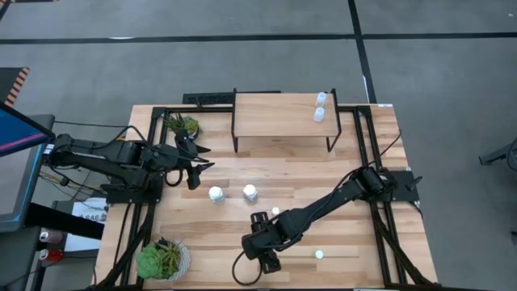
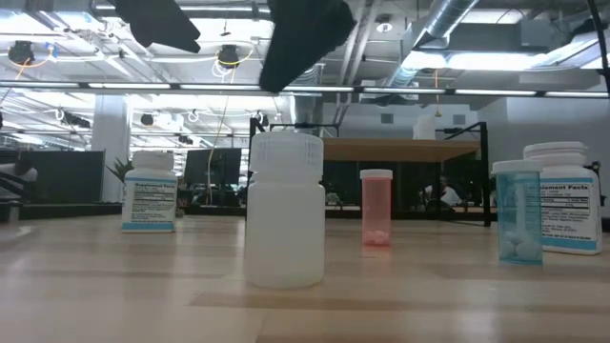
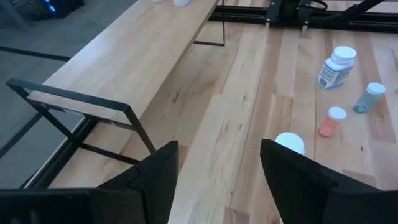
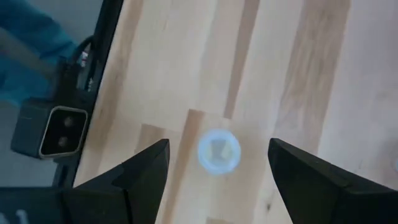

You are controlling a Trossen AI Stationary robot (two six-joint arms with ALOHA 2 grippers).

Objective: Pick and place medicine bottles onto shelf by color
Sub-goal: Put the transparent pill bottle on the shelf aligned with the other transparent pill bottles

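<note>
My right gripper moves lower, before closing on the small white cap, since its fingers stop high above the cap and closing now would miss.
The shelf [image 1: 283, 113] stands at the table's far side, with two white-capped bottles [image 1: 320, 107] on its right end. On the table stand three labelled white bottles [image 1: 216, 194] [image 1: 250, 192], an orange one [image 3: 331, 121] and a pale-blue one [image 3: 369, 98]. A plain white bottle [image 2: 284, 211] stands near the front edge. My right gripper [image 4: 219, 144] hangs open above that bottle's cap [image 4: 219, 150], its fingers to either side of it and higher. My left gripper [image 3: 217, 149] is open and holds nothing, by the shelf's left end.
Potted plants stand at the far left [image 1: 182, 125] and near left [image 1: 161, 259]. A small camera [image 4: 53, 130] sits at the front edge near the right gripper. Black frame rails [image 1: 380, 234] run along the table's sides. Bare wood lies between the shelf and the bottles.
</note>
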